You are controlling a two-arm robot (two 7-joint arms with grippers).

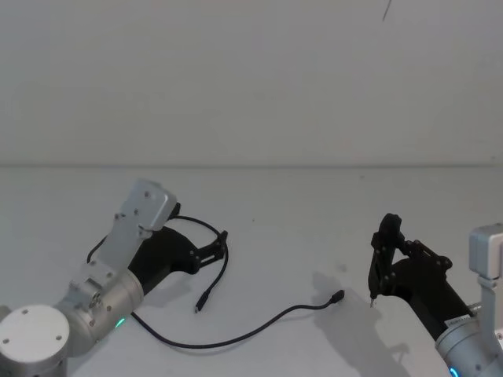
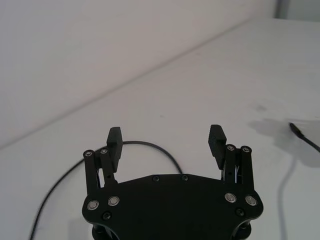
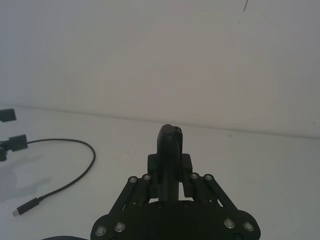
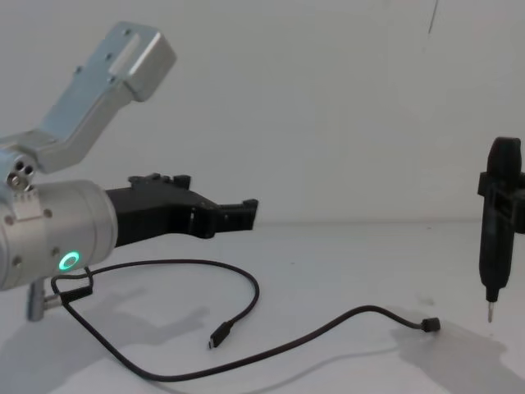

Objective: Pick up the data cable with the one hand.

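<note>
Next, the left gripper grabs the raised part of the cable behind its far plug point(image 4: 346, 314), since the cable's loops lie flat on the tabletop.
The data cable point(image 1: 222, 271) lies in loose loops on the white table, one plug point(image 1: 203, 302) near the middle and the other point(image 1: 337, 297) further right. It also shows from the side point(image 4: 250, 291). My left gripper point(image 1: 221, 243), the one hand, is open and hovers just above the loop's far bend point(image 4: 246, 213). In the left wrist view the cable point(image 2: 152, 145) runs under the gap between its spread fingers point(image 2: 114, 141). My right gripper point(image 1: 387, 232) is shut and held above the table at the right, a thin tip point(image 4: 490, 316) pointing down beside the right plug.
White tabletop point(image 1: 314, 212) with a plain white wall behind it. In the right wrist view the cable point(image 3: 80, 172) curves off towards the left gripper's fingers point(image 3: 17, 142). Open table lies between the two arms.
</note>
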